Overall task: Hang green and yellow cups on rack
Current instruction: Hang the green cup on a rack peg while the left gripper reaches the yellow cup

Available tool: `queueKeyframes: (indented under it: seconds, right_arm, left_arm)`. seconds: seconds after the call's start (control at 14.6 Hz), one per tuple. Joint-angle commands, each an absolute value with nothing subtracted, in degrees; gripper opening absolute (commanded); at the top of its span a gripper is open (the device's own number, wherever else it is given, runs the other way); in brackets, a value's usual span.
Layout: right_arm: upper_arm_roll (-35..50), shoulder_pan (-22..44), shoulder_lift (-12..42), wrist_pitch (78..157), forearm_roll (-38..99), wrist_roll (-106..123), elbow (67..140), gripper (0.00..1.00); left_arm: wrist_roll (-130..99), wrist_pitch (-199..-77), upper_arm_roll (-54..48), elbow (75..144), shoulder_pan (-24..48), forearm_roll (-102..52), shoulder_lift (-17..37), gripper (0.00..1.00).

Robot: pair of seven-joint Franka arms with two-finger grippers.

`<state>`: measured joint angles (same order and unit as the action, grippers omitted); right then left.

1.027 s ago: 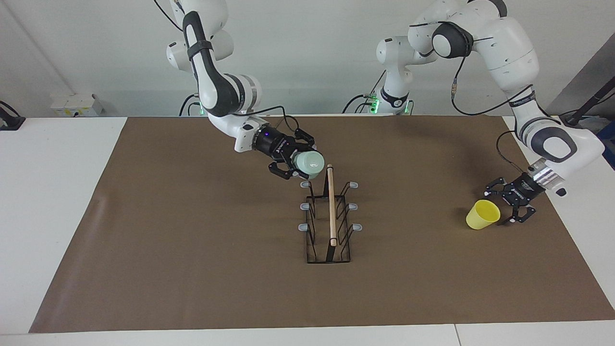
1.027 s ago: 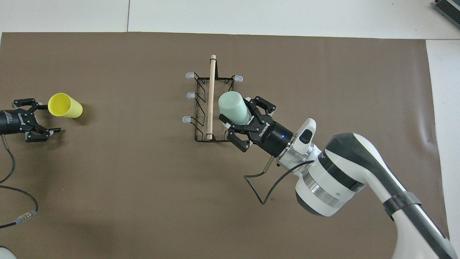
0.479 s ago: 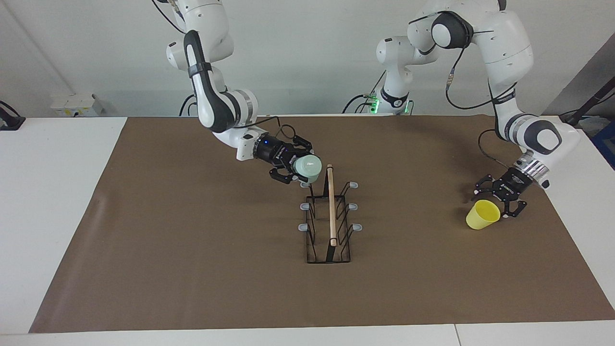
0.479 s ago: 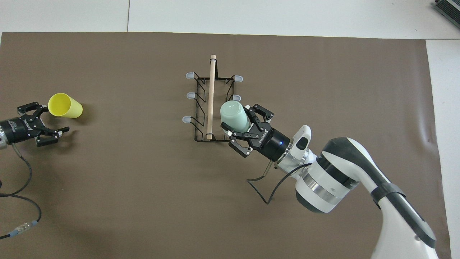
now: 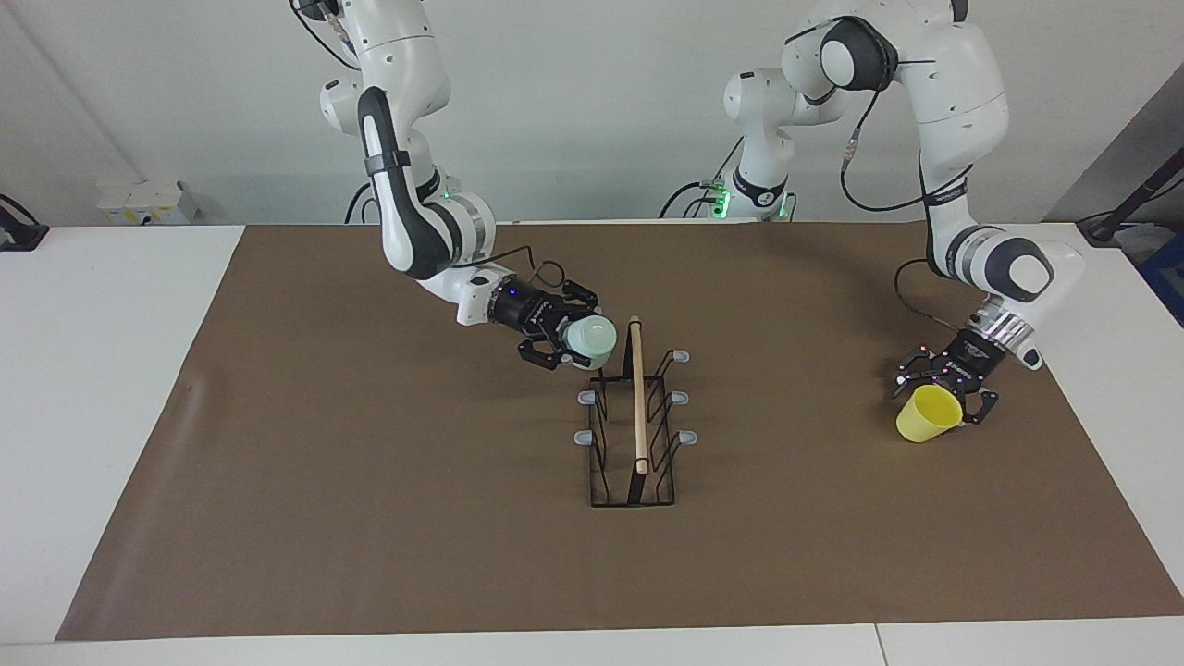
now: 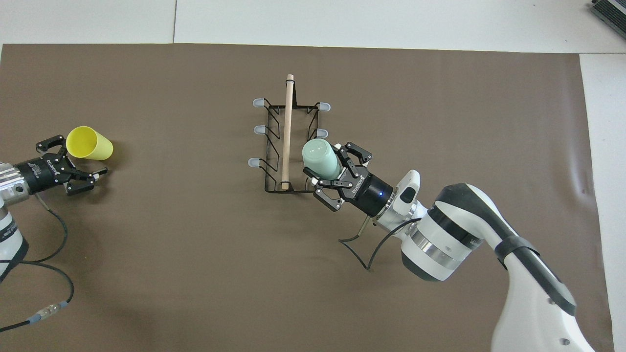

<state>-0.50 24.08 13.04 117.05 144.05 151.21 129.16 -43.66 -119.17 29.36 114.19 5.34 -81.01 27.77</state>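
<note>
The left gripper will next grab the yellow cup by its side (image 6: pixel 102 146), and then the cup can be hung on a bare rack peg (image 6: pixel 255 162).
My right gripper (image 5: pixel 573 333) is shut on the mint green cup (image 5: pixel 593 339), held tilted with its base toward the rack (image 5: pixel 632 444). The cup sits over the rack's prong nearest the robots on the right arm's side and hides it (image 6: pixel 320 156). The black wire rack (image 6: pixel 274 146) stands mid-table with its wooden dowel handle (image 5: pixel 637 398) along the top. The yellow cup (image 5: pixel 925 414) stands upright toward the left arm's end (image 6: pixel 89 143). My left gripper (image 5: pixel 945 387) is open at the cup's open end (image 6: pixel 80 157); I cannot tell whether it touches.
A brown mat (image 5: pixel 370 481) covers most of the white table (image 5: pixel 102 388). The right arm's cable (image 6: pixel 362 244) hangs low over the mat beside the rack. The left arm's cable (image 6: pixel 54 244) trails near the mat's edge.
My left gripper has moved in to the yellow cup's open end. My right gripper has brought the green cup lower and closer to the rack's nearest prong.
</note>
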Motion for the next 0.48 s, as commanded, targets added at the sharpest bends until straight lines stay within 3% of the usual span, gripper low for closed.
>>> queueKeyframes:
  seconds: [0.0,0.41]
  right_arm:
    - [0.0,23.29,14.59,115.13,146.51,154.77,129.2,0.0]
    - [0.09,24.52,15.03,119.69,146.6,155.13,129.29,0.0]
  left_arm:
    - [-42.45,-122.6,29.71,115.05,7.12,-83.49,26.98,1.0]
    - [-41.49,-122.96,29.18,114.87,8.09,-83.58,27.07,1.0]
